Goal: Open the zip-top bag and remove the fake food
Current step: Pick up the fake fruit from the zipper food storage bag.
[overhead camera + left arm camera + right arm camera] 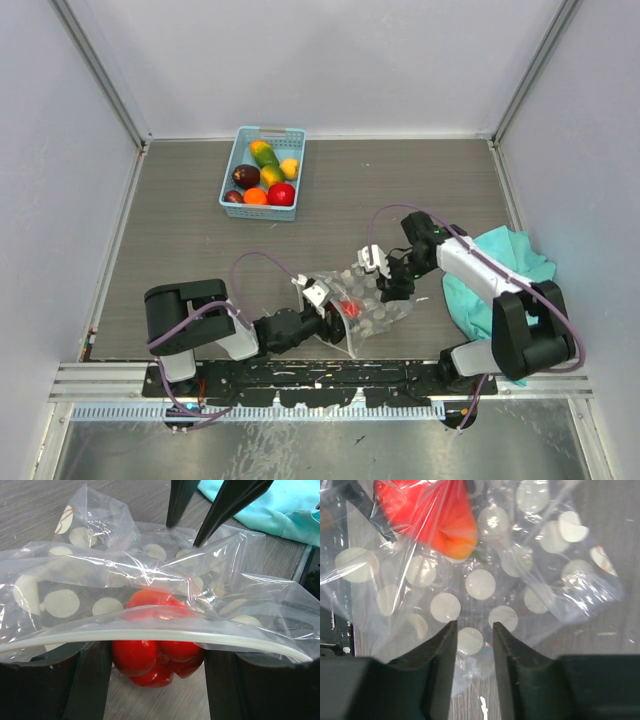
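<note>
The robot's left gripper has to take out the pepper (pixel 350 309), so the right gripper will pinch the zip-top bag's far part (pixel 389 311) next.
The clear zip-top bag (pixel 385 312) with white dots lies on the table between my grippers, its mouth toward the left arm. A red fake pepper (pixel 350 309) sits in the mouth. In the left wrist view the bag's zip rim (pixel 150 636) crosses my fingers, and the pepper (pixel 150 655) fills the gap between them. My left gripper (pixel 335 305) is shut on the pepper. My right gripper (pixel 392 285) is narrowly open, its tips pressed down on the bag's far part (pixel 545 580). The pepper (pixel 440 525) shows through the plastic beyond my right gripper (pixel 472 625).
A light blue basket (pixel 232 165) at the back holds several fake fruits in orange, red, yellow, green and dark purple. A teal cloth (pixel 510 260) lies bunched at the right, beside the right arm; it also shows in the left wrist view (pixel 270 505).
</note>
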